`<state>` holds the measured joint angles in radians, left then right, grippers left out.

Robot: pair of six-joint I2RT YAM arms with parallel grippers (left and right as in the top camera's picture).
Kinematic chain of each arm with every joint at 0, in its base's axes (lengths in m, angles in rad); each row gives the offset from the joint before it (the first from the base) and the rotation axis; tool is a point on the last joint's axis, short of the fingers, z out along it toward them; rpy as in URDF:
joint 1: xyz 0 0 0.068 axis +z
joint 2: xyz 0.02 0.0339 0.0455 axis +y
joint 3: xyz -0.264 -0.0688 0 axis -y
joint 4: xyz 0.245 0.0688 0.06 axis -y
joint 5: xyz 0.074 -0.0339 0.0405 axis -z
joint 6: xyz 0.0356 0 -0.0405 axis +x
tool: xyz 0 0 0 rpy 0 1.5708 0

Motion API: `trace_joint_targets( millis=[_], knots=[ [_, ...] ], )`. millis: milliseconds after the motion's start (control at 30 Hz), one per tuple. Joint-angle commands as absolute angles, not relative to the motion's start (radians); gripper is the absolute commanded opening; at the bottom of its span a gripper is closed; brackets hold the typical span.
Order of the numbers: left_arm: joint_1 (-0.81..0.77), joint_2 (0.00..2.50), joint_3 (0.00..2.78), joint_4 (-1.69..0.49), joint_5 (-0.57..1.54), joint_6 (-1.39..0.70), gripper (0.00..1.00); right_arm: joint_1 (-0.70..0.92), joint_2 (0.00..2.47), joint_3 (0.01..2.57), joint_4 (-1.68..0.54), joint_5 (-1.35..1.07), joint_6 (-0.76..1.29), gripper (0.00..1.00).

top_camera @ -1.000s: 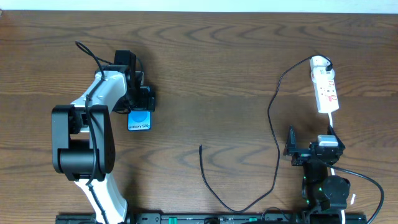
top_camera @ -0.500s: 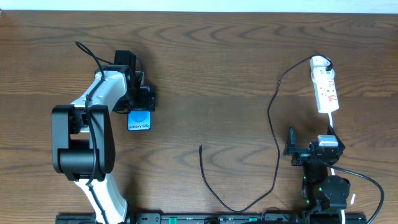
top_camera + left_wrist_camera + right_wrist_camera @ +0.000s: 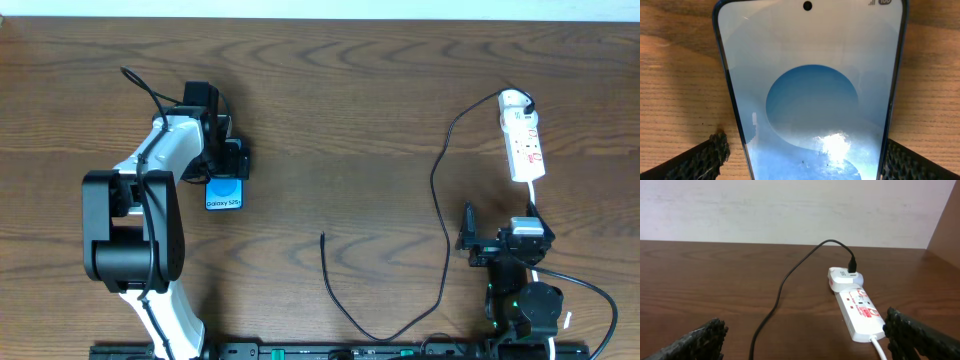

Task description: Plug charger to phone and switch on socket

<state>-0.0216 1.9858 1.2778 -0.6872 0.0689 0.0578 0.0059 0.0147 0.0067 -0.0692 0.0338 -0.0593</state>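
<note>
The phone (image 3: 225, 193) (image 3: 813, 156) is between both fingers of the robot's left gripper, down at the table, so the gripper needs to close. Closing now would hold it.
The phone (image 3: 225, 193) lies flat on the table at the left, blue screen up; it fills the left wrist view (image 3: 810, 100). My left gripper (image 3: 226, 172) is open and straddles it: bare wood shows between its left finger and the phone's edge, while its right finger is next to the other edge. The socket (image 3: 524, 140) lies at the far right, also in the right wrist view (image 3: 857, 307). The charger (image 3: 437, 190) is plugged into its far end (image 3: 852, 270) and loops down to a free tip (image 3: 322, 236). My right gripper (image 3: 500, 240) is open and empty, just short of the socket.
The socket's white cord (image 3: 535, 195) runs back past the right arm and shows in the right wrist view (image 3: 879, 347). The charger loop lies near the front edge (image 3: 385, 338). A pale wall (image 3: 790, 205) stands behind the table.
</note>
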Motion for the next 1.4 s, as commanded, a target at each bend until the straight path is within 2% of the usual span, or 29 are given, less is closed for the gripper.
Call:
trace_joint_targets(
  millis=[0,767,1133,1367],
  knots=[
    [-0.018,2.007,1.242,-0.694,0.067,0.078,0.98,0.014,0.007,0.006,-0.072,0.039,-0.068,0.99],
    [-0.018,2.007,1.242,-0.694,0.067,0.078,1.00,0.014,0.007,0.006,-0.072,0.039,-0.068,0.99],
    [-0.018,2.007,1.242,-0.694,0.067,0.078,0.91,0.014,0.007,0.006,-0.072,0.039,-0.068,0.99],
    [-0.018,2.007,1.242,-0.694,0.067,0.078,0.89,0.014,0.007,0.006,-0.072,0.039,-0.068,0.99]
  ],
)
